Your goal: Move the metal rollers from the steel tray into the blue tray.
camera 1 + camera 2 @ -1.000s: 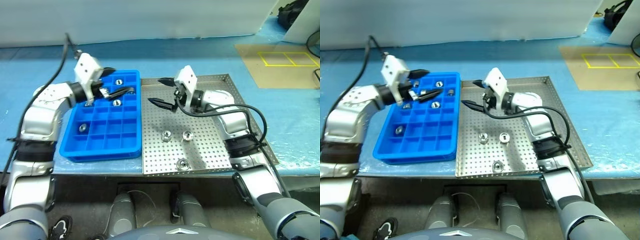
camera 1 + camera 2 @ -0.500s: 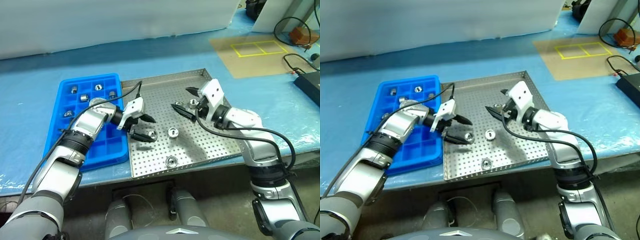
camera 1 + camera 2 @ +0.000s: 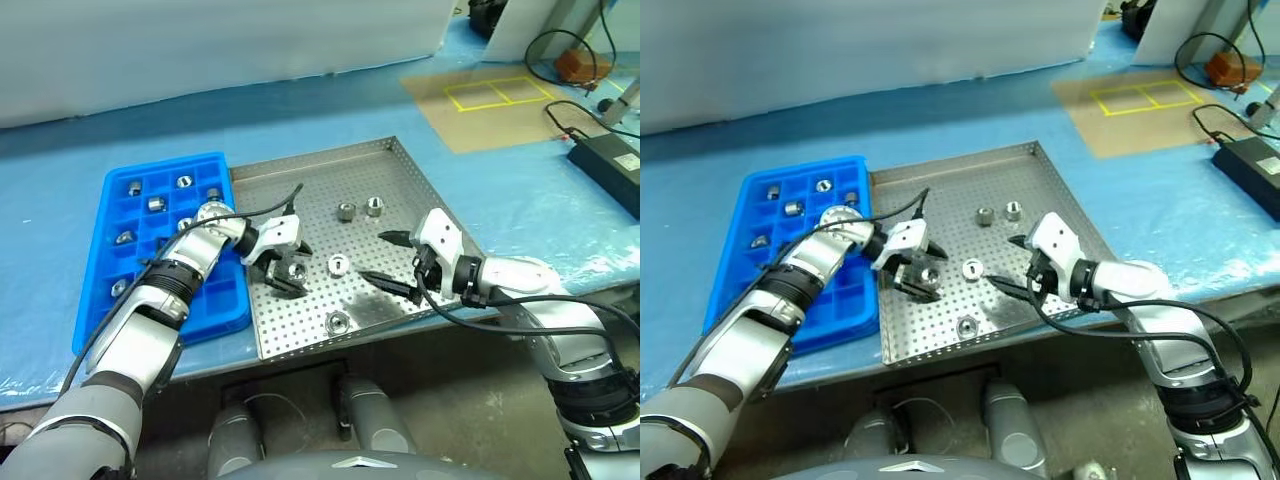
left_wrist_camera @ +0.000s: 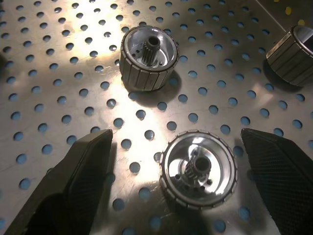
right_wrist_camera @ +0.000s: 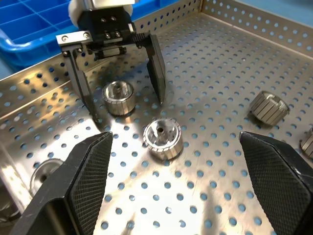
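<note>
The fingers of my left gripper are beside the metal roller's sides and closing now would catch the roller, so it is time to close.
The steel tray [image 3: 400, 165] holds several metal rollers. One roller [image 3: 296, 268] stands on the perforated floor between the open fingers of my left gripper [image 3: 291, 266], with a gap on each side; in the left wrist view that roller [image 4: 198, 169] sits between the fingers [image 4: 73, 186]. Another roller [image 3: 338, 264] lies just right of it, and two rollers [image 3: 345, 211] sit farther back. My right gripper [image 3: 373, 258] hangs open and empty over the tray's near right part. The blue tray [image 3: 230, 318] at the left has several rollers [image 3: 155, 204] in its cells.
One roller [image 3: 337, 322] lies near the steel tray's front rim. Both trays rest on a blue-covered table. A brown board with yellow lines [image 3: 490, 100] and a black box with cables [image 3: 608, 155] lie to the far right.
The camera swung right. My left gripper went from above the blue tray down into the steel tray, around a roller. My right gripper drew back toward the tray's near right edge. Both stayed open.
</note>
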{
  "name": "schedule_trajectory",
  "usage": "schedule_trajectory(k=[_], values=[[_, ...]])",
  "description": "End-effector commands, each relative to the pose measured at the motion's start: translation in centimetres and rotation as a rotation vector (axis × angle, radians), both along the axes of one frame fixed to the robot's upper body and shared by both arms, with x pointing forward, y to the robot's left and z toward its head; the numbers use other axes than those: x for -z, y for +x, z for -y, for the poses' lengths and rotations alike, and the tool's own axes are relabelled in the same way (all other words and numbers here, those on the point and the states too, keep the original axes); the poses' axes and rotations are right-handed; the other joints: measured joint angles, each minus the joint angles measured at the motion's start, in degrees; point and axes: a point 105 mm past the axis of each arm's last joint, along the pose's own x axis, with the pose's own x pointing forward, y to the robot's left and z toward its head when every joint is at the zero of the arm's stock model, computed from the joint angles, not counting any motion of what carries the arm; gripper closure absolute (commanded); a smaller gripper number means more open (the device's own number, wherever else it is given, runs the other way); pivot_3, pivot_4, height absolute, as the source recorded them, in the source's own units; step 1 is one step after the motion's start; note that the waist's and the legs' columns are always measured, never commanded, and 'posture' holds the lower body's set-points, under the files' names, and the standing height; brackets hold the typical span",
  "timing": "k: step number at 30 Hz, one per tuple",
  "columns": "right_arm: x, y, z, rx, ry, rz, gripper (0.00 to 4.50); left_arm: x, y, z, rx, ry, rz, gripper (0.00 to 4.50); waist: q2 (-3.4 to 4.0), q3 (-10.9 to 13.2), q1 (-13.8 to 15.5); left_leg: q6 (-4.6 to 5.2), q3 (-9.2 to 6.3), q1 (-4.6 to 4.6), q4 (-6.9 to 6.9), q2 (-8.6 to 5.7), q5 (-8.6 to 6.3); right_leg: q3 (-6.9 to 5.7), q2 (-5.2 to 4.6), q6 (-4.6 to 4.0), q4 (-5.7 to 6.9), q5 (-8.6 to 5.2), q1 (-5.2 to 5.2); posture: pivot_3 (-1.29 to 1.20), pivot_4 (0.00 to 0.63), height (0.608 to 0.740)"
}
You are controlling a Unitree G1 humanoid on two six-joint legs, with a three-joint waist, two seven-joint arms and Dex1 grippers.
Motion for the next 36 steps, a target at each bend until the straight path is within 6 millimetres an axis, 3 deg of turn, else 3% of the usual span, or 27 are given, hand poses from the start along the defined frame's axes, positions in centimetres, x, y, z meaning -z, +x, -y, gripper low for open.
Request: schedule_trajectory(k=[1,6,12,15,18,22,26,30,32,36], values=[[-1.2,0.1,-0.3,0.006,0.012,0.058,0.19,1.0,-0.5,-0.6,0.019,0.043,-0.030,0.06,0.05,0.0,-0.4,0.00,-0.05,-0.04,0.00,0.01,0.00,-0.07,0.00,0.02,-0.08,0.03,0.02,-0.69,0.150,0.740],[-1.3,0.6,-0.4,0.033,0.013,0.081,0.19,1.4,-0.7,-0.8,0.017,0.065,-0.051,0.06,0.08,-0.1,-1.1,0.18,-0.05,-0.04,0.01,-0.07,-0.10,-0.10,-0.11,-0.03,-0.36,0.16,0.22,-0.69,0.150,0.740],[-1.4,1.2,-0.4,0.049,0.018,0.101,0.19,1.1,0.3,-1.0,-0.050,0.048,-0.019,1.93,0.10,-0.1,-2.0,0.42,-0.04,-0.10,-0.01,-0.07,-0.18,-0.23,-0.17,-0.16,-0.61,0.24,0.35,-0.69,0.150,0.740],[-1.4,1.5,-0.6,0.054,0.017,0.112,0.19,0.9,-0.1,-1.3,-0.013,0.046,-0.038,2.73,0.10,-0.1,-2.0,0.45,-0.03,-0.10,-0.01,-0.08,-0.18,-0.25,-0.20,-0.16,-0.63,0.24,0.38,-0.68,0.150,0.740],[-1.3,2.0,-0.7,0.065,0.019,0.119,0.19,0.9,0.2,-1.5,-0.036,0.051,-0.024,2.73,0.10,-0.1,-2.0,0.43,-0.03,-0.04,-0.01,-0.07,-0.19,-0.26,-0.20,-0.16,-0.63,0.23,0.41,-0.67,0.150,0.740],[-1.3,2.1,-1.1,0.051,0.020,0.126,0.19,-0.8,1.1,-1.2,-0.058,0.003,0.026,2.73,0.10,-0.1,-2.0,0.38,-0.04,-0.01,0.00,-0.09,-0.22,-0.26,-0.24,-0.16,-0.63,0.23,0.45,-0.65,0.150,0.740],[-1.8,2.3,-2.0,0.007,0.044,0.132,0.19,-6.4,2.9,-1.2,-0.153,-0.165,0.072,2.73,0.07,0.0,-2.0,0.37,-0.04,-0.05,0.01,-0.10,-0.22,-0.27,-0.25,-0.16,-0.62,0.24,0.43,-0.60,0.150,0.740],[-2.2,3.1,-3.2,-0.052,0.070,0.131,0.19,-10.8,3.3,-4.3,-0.248,-0.239,0.099,2.73,0.04,0.0,-1.8,0.44,-0.03,-0.27,0.03,-0.09,-0.16,-0.26,-0.27,-0.21,-0.43,0.27,0.10,-0.53,0.150,0.740],[-2.0,3.5,-3.7,-0.079,0.064,0.132,0.19,-11.9,3.1,-6.1,-0.305,-0.248,0.108,2.73,0.07,0.0,-1.8,0.46,-0.02,-0.22,-0.05,-0.06,-0.14,-0.28,-0.25,-0.22,-0.38,0.27,0.05,-0.48,0.150,0.740],[-2.2,4.3,-5.7,-0.164,0.077,0.140,0.19,-12.6,2.0,-12.4,-0.516,-0.222,0.140,2.73,0.21,0.1,-1.7,0.45,-0.01,-0.22,-0.19,-0.03,-0.10,-0.30,-0.23,-0.25,-0.34,0.24,-0.04,-0.39,0.150,0.740]])
